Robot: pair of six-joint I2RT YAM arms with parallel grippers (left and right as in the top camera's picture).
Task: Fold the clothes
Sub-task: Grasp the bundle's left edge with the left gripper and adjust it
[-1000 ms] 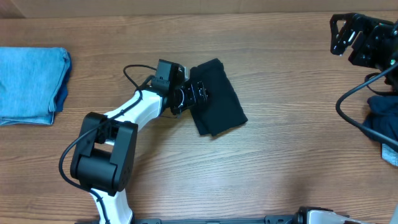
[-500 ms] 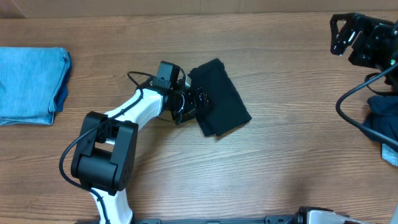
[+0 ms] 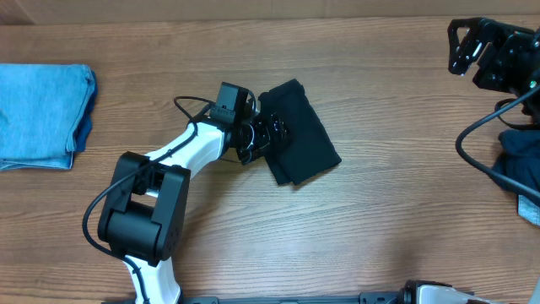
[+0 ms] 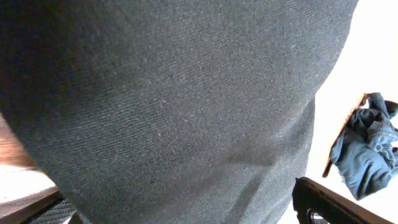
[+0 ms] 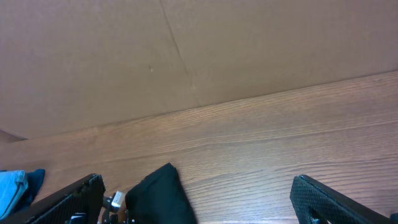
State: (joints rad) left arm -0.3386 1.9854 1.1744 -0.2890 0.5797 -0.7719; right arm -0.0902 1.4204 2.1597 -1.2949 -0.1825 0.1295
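I need to use my left gripper next to grab the folded black garment by the edge facing the light blue garment, so that I can stack it there still folded.
A folded black garment (image 3: 302,143) lies mid-table, tilted. My left gripper (image 3: 272,135) lies low against its left edge with the jaws spread wide. In the left wrist view black fabric (image 4: 174,106) fills nearly everything, and the left gripper (image 4: 186,214) shows only one fingertip (image 4: 323,202) at the lower right. My right gripper (image 3: 472,51) hovers at the far right back, open and empty. The right wrist view has its fingers (image 5: 336,199) wide apart, with the black garment (image 5: 165,193) far off between them.
A folded light blue garment (image 3: 38,114) sits at the left edge of the table. A crumpled dark navy pile (image 3: 519,169) lies at the right edge, also the pile (image 4: 370,149) in the left wrist view. A cardboard wall (image 5: 155,56) backs the table.
My left gripper has edged slightly right against the black garment, and the garment has slid a little to the right. The right arm has not moved.
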